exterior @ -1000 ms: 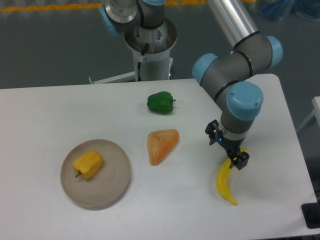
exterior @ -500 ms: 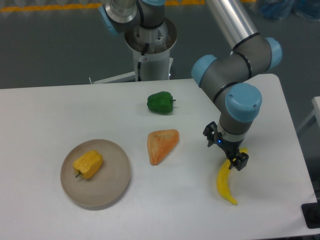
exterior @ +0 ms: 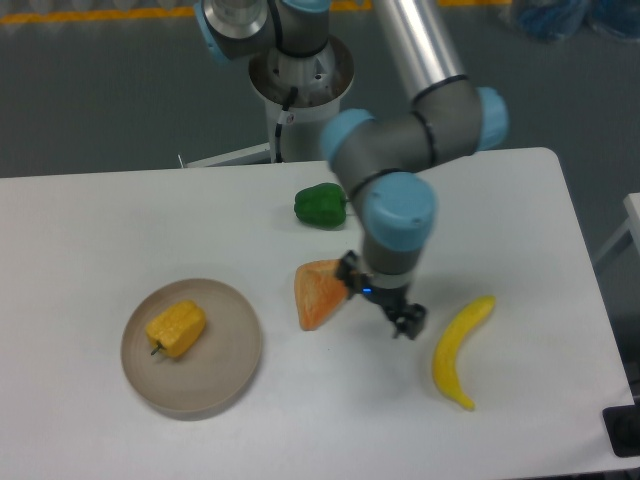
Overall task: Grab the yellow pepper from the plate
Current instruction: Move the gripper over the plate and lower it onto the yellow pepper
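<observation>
The gripper grabs the yellow pepper by its blocky yellow body (exterior: 178, 327) next, to pick it up from the plate (exterior: 222, 368).
The yellow pepper (exterior: 176, 329) is small, blocky and yellow-orange. It lies on the left part of the round beige-grey plate (exterior: 222, 368) at the front left of the table. My gripper (exterior: 381, 297) hangs low over the table well to the right of the plate, beside the right edge of the orange wedge. Its jaws stand apart with nothing between them.
An orange wedge-shaped piece (exterior: 319, 291) lies mid-table, partly behind the gripper. A green pepper (exterior: 320, 205) sits behind it. A yellow banana (exterior: 460, 350) lies at the front right. The arm's base (exterior: 300, 80) stands behind the table.
The arm has swung left, from above the banana's upper end to beside the orange wedge. The banana now lies fully uncovered. The food items have not moved.
</observation>
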`<act>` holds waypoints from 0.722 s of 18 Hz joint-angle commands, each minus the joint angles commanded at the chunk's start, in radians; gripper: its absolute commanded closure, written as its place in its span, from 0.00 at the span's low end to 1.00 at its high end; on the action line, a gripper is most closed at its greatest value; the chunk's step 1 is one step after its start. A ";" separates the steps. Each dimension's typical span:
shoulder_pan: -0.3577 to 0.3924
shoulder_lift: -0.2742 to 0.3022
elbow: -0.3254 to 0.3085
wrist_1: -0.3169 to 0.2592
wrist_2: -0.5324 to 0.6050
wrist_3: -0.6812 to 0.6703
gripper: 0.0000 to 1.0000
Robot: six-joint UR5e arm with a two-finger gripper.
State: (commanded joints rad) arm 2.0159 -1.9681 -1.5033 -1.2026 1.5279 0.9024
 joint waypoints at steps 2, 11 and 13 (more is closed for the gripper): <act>-0.064 0.003 -0.006 0.002 0.002 -0.090 0.00; -0.261 -0.032 -0.014 0.028 -0.006 -0.457 0.00; -0.273 -0.049 -0.017 0.047 -0.014 -0.471 0.00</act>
State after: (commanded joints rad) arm 1.7426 -2.0171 -1.5202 -1.1552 1.5141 0.4311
